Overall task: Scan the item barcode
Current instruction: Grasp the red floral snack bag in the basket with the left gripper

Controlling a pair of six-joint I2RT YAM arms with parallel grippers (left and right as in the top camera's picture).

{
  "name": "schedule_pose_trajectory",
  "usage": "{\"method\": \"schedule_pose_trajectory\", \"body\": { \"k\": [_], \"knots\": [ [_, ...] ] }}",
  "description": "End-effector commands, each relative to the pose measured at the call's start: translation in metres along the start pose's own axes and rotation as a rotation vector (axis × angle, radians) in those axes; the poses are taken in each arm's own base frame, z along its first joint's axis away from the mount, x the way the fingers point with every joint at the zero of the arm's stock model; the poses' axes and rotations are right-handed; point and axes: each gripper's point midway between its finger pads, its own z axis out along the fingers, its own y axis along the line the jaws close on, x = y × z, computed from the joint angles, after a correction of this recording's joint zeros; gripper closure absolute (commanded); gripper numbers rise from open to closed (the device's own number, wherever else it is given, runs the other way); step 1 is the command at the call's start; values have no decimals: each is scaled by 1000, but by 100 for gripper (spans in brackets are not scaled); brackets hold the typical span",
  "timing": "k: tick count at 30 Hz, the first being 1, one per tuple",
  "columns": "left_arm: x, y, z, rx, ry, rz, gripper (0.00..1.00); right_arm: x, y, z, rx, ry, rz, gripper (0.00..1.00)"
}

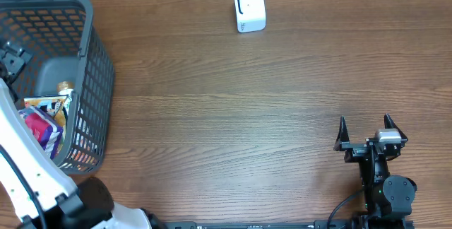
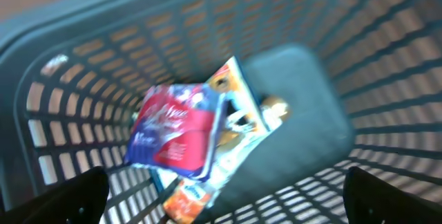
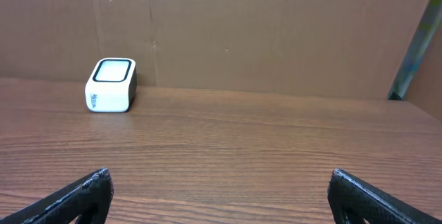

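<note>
The barcode needs to be scanned, so the left gripper should next pinch the red and purple pouch (image 1: pixel 44 129) (image 2: pixel 179 131) by the red area of its exposed side, which leaves the rest of the pouch uncovered.
Several packaged items lie in a heap in the grey basket (image 1: pixel 92 59). A red and purple pouch (image 2: pixel 179 131) is on top, over a white packet (image 2: pixel 238 124) and an orange packet (image 2: pixel 186 203), with a gold-capped bottle (image 2: pixel 276 106) beside them. My left gripper (image 2: pixel 224 179) hangs open above the heap, touching nothing. The white barcode scanner (image 1: pixel 249 7) stands at the far middle of the table. My right gripper (image 1: pixel 365 123) rests open and empty near the front right, facing the scanner (image 3: pixel 110 86).
The basket's mesh walls (image 2: pixel 83 65) close round the items on all sides. My white left arm (image 1: pixel 21 165) reaches over the basket's front corner. A brown cardboard wall (image 3: pixel 276 30) runs along the back of the wooden table (image 1: pixel 226 116).
</note>
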Motion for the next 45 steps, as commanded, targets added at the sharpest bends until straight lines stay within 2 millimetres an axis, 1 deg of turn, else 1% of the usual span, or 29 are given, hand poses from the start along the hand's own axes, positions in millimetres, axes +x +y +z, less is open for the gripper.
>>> {"method": "schedule_pose_trajectory", "body": {
  "k": [1,4,9,10,13,17,19,21,23,26,28,32,39,43,45],
  "knots": [
    [9,5,27,-42,92,-33,0,2,0,0,3,-4,-1,0],
    [20,7,48,-91,166,-11,0,2,0,0,3,-4,-1,0],
    [36,3,80,-144,263,22,0,2,0,0,3,-4,-1,0],
    [41,2,92,-165,296,34,0,2,0,0,3,-4,-1,0],
    [50,1,110,-196,348,60,0,2,0,0,3,-4,-1,0],
    [61,0,128,-223,405,92,1,2,0,0,3,-4,-1,0],
    [68,1,139,-246,436,106,5,2,0,0,3,-4,-1,0],
    [72,5,147,-285,454,120,9,2,0,0,3,-4,-1,0],
    [76,13,154,-351,468,125,8,2,0,0,3,-4,-1,0],
    [82,21,162,-412,494,134,6,2,0,0,3,-4,-1,0],
    [86,22,165,-425,511,136,5,2,0,0,3,-4,-1,0],
    [86,26,168,-436,516,121,4,2,0,0,3,-4,-1,0],
    [85,35,170,-453,520,77,4,2,0,0,3,-4,-1,0],
    [91,37,172,-465,538,86,5,2,0,0,3,-4,-1,0],
    [94,39,175,-474,547,91,8,2,0,0,3,-4,-1,0]
  ]
}}
